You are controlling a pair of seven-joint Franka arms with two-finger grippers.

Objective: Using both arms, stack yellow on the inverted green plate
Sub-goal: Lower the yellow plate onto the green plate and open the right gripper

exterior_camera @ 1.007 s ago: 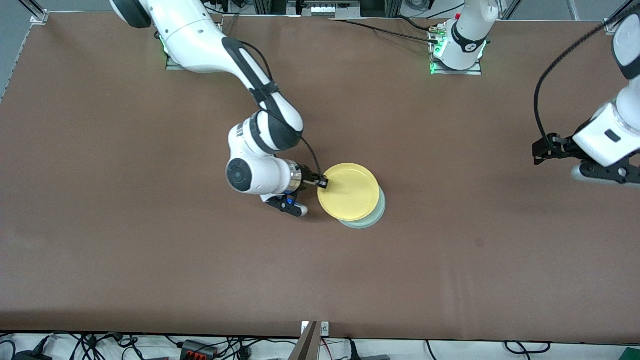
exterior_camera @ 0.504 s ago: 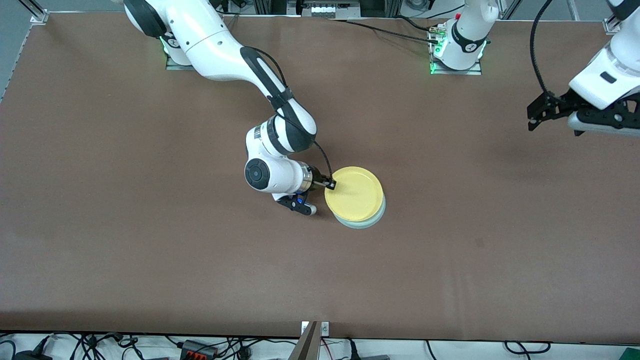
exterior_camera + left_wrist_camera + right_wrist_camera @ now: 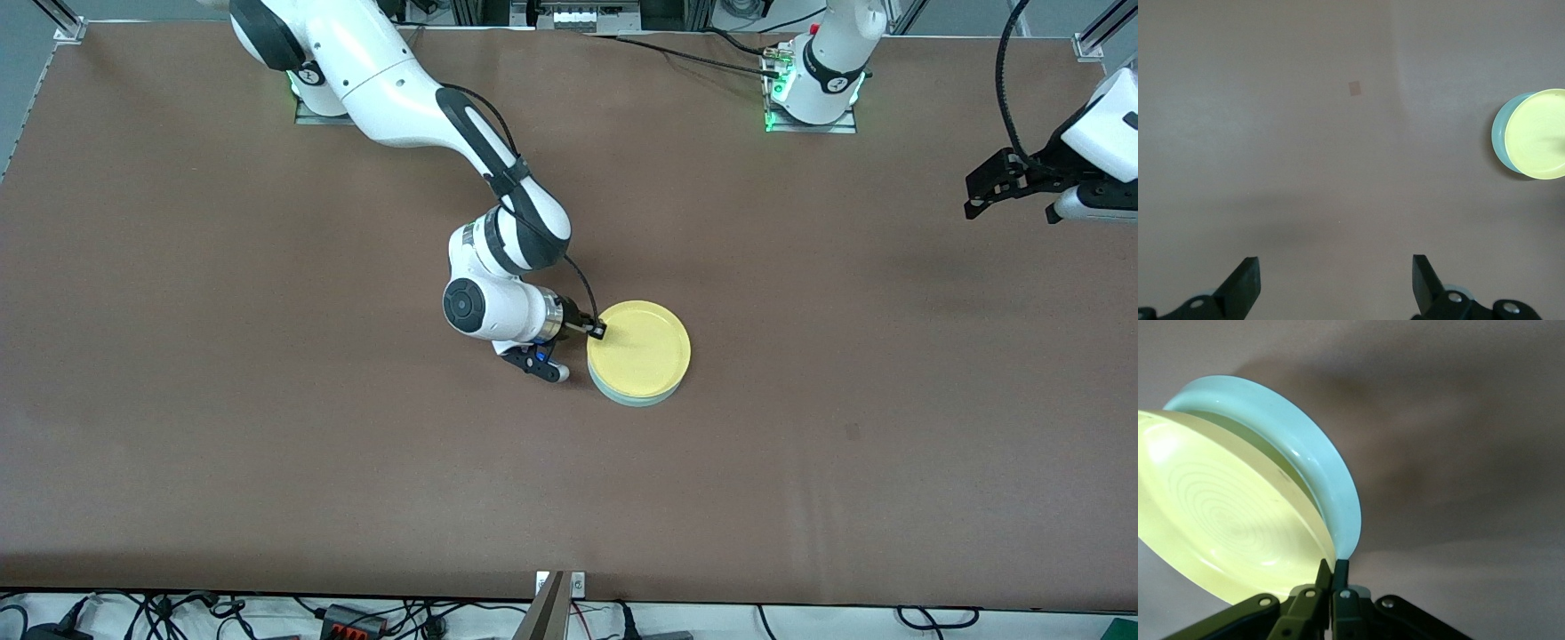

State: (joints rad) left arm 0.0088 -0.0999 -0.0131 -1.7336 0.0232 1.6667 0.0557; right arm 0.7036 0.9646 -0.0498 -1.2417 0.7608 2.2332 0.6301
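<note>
My right gripper is ready to open now, because the yellow plate [image 3: 640,348] sits centered over the green plate's rim [image 3: 637,402] in the front view.
The yellow plate [image 3: 640,348] lies over the pale green plate [image 3: 642,396] at mid-table and covers nearly all of it; only the green rim nearest the front camera shows. My right gripper [image 3: 597,331] is shut on the yellow plate's rim at the side toward the right arm's end. In the right wrist view the gripper [image 3: 1333,570] pinches the yellow plate [image 3: 1225,520], and a thin dark gap separates it from the green plate [image 3: 1305,447]. My left gripper [image 3: 978,197] hangs open and empty over the table's left-arm end. Its wrist view shows the gripper [image 3: 1335,280], with both plates, yellow [image 3: 1541,133] and green [image 3: 1500,130], far off.
The arm bases [image 3: 811,98] stand along the table's edge farthest from the front camera. A small darker mark [image 3: 853,433] sits on the brown tabletop [image 3: 267,427], nearer the front camera than the plates. Cables and a bracket [image 3: 558,587] line the front edge.
My right gripper has carried the yellow plate toward the left arm's end, so it now covers the green plate almost squarely. The left gripper has drawn back toward its base, still open.
</note>
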